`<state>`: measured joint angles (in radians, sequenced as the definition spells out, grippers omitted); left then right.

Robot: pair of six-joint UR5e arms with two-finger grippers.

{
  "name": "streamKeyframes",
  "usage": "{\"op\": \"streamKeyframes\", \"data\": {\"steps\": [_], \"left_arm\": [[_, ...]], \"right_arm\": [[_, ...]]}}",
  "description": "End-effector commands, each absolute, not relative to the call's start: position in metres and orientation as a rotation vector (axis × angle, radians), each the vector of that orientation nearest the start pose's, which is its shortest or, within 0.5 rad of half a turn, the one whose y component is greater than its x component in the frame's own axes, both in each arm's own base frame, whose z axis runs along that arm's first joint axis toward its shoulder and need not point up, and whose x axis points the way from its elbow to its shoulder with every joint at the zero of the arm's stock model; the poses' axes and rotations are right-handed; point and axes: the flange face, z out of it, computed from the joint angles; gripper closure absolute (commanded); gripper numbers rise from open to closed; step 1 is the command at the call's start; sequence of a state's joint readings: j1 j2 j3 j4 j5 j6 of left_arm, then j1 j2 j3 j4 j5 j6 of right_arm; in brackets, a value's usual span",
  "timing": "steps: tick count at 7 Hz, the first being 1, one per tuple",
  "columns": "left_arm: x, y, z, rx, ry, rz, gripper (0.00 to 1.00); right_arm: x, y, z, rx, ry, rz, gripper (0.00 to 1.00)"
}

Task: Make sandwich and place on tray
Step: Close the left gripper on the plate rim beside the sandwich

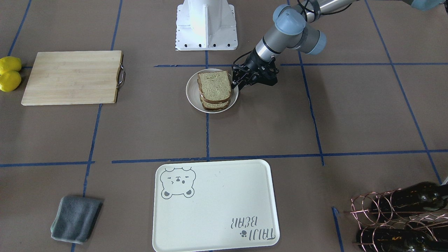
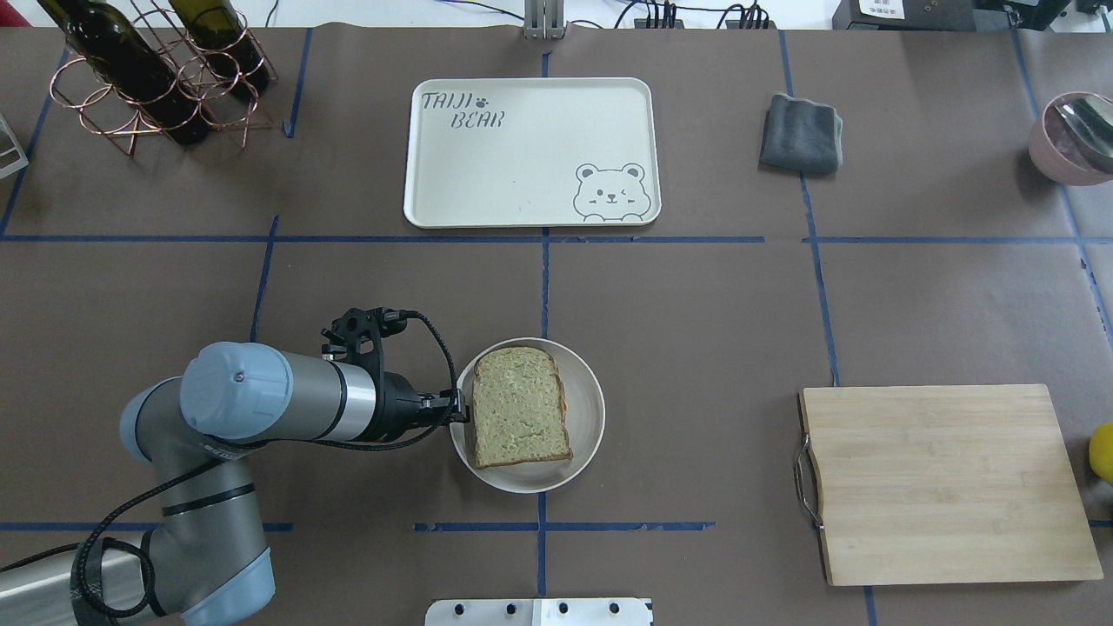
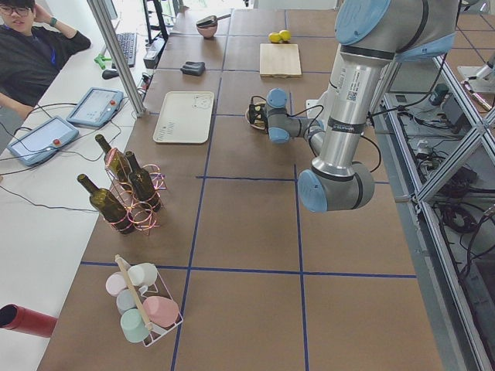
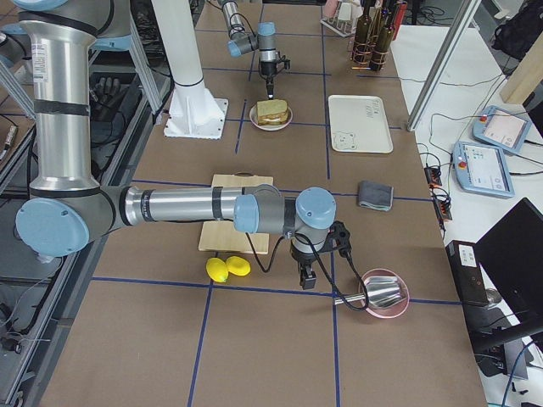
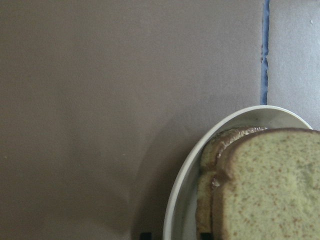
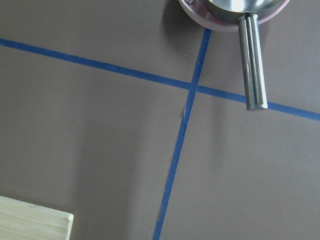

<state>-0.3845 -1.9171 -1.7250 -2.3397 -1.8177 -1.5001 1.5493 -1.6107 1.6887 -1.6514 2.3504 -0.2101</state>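
Note:
I should next grab the plate with my left gripper by its bare rim (image 1: 236, 89), because the loosely stacked sandwich (image 1: 215, 88) fills the middle of the plate and could slide off if the plate tipped.
The sandwich (image 1: 214, 85) is a stack of speckled bread slices with brown crusts, lying on a small round white plate (image 1: 191, 98) mid-table; the egg is mostly hidden between the slices. My left gripper (image 1: 233, 81) is low at the plate's rim nearest my left arm. In the left wrist view its two fingertips (image 5: 145, 235) stand either side of the rim (image 5: 172, 210), open, with the sandwich (image 5: 270, 185) just inside. The cream bear tray (image 1: 224, 210) lies bare at the far side. My right gripper (image 4: 303, 275) shows only in the exterior right view; I cannot tell its state.
A wooden cutting board (image 1: 71, 77) with a metal handle lies by two lemons (image 1: 9, 73). A grey cloth (image 1: 75, 218) lies beside the tray. A copper wine rack with bottles (image 1: 402, 213) stands at a corner. A pink bowl with a metal ladle (image 2: 1069, 139) sits near my right gripper.

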Motion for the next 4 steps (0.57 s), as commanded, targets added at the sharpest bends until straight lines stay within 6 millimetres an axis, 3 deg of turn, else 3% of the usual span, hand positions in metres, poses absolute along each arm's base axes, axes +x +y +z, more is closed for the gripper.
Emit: {"op": "streamKeyframes", "data": {"steps": [1, 4], "left_arm": [[0.5246, -0.3290, 0.3103, 0.088, 1.273, -0.094, 0.63], [0.5302, -0.3304, 0.3124, 0.087, 1.267, -0.094, 0.64]], "right_arm": [[0.0530, -0.4748, 0.6268, 0.072, -0.779, -0.219, 0.00], [0.0530, -0.4748, 0.6276, 0.071, -0.779, -0.219, 0.00]]}}
